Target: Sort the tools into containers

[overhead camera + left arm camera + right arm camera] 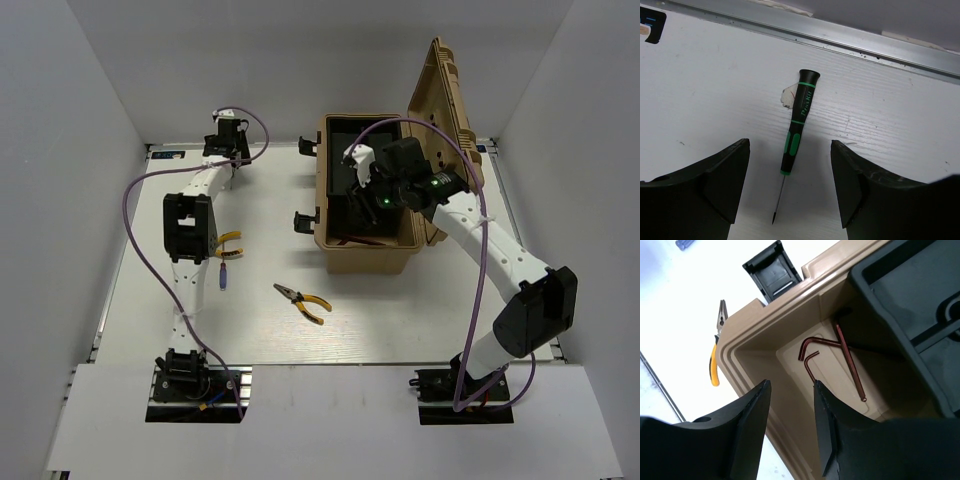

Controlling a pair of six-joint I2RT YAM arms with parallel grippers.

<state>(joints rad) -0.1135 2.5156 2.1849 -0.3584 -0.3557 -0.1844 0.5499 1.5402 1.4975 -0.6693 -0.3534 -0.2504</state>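
My left gripper straddles the screwdriver's handle from above and its fingers would close over the handle, so it is too early to close. Next it lowers, then closes on the handle.
A green-and-black screwdriver (pixel 801 115) lies on the white table by the back rail, between the fingers of my left gripper (pixel 790 145), which hangs open just above it and touches nothing. My right gripper (pixel 791 385) is open and empty over the tan toolbox (pixel 372 255). Dark L-shaped hex keys (pixel 812 347) lie on the toolbox floor beside its black tray (pixel 910 305). One yellow-handled pliers (pixel 302 302) lies mid-table. Another (pixel 231 240) sticks out from under the left arm, above a small blue-handled screwdriver (pixel 222 275).
The toolbox lid (pixel 450 110) stands open at the back right. Black latches (pixel 305 222) stick out from the box's left side. White walls close in the table on three sides. A metal rail (pixel 850 42) runs along the back edge.
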